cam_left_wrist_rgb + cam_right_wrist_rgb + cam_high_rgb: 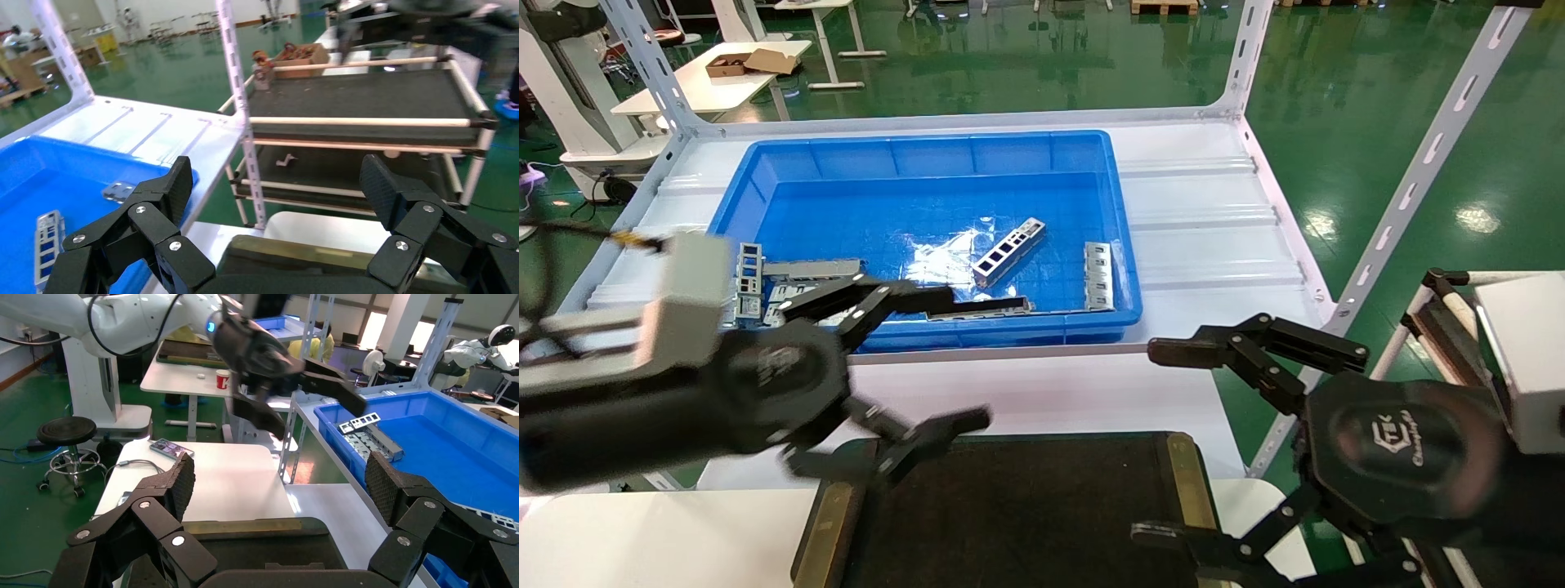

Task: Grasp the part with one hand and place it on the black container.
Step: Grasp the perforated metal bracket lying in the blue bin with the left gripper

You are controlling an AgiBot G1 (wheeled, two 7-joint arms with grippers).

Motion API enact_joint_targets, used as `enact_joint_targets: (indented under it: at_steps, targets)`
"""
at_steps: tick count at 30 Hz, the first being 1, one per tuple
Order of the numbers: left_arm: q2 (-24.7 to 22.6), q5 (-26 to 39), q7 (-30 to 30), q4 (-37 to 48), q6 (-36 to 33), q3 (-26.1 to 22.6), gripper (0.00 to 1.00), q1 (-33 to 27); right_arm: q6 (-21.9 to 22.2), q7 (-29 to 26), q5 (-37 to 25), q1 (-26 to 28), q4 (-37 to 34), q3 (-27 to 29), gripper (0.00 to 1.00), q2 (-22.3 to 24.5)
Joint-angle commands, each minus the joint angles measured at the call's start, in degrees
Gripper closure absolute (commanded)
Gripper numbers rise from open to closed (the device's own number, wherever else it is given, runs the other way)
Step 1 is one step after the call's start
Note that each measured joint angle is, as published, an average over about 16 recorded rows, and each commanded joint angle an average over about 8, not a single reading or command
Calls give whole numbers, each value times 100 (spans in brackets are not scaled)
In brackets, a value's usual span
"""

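The robot needs to grab the slim silver part next with its left gripper, holding the part by its cutout-lined body [1008, 251], and place it on the black container [1026, 506].
The part [1009, 251], a slim silver strip with rectangular cutouts, lies aslant in the middle of the blue bin [789, 159]; it also shows in the left wrist view [49, 245]. The black container [1026, 506] is a flat black tray with brass strips, at the near edge. My left gripper [964, 359] is open and empty, above the tray's far left corner and just in front of the bin. My right gripper [1156, 445] is open and empty over the tray's right edge. Each wrist view shows wide-apart fingers over the tray's brass strip [294, 254] [245, 527].
The bin also holds a dark slotted bar [981, 308] at its near wall, wider grey slotted plates [756, 282] at its left and a short strip [1097, 275] at its right. White shelf posts [1410, 188] rise at the corners. A cart [1442, 310] stands to the right.
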State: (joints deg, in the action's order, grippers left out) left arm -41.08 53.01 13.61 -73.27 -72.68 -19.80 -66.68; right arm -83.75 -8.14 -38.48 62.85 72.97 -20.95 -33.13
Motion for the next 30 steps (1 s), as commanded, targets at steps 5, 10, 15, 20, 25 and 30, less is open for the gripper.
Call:
enact_joint_targets:
  at_steps: [5,10,15,20,25,30]
  targets:
    - [-516,779,270,259,666,-351,0,-478,0,0,0,0,0,0,0,0]
    - [-1101,1518,414,853,1238,-686,0,-984,0,0,0,0,0,-1,0,0]
    - [-1732,2191,483,1739,1847,-977,0,-1464,0,1,1,0,0,-1,0,0]
    - [-2371,2763,433,2790,2438,-1238,0,-1853,0,1,1,1,0,-2,0,0]
    - [-2978,3125,266,3854,2958,-1404,0,-2156,1,1,1,1,0,-2,1,1]
    - [-3450,3242,65,4728,3359,-1461,46,-2389,1,1,1,1,0,-2,64,1]
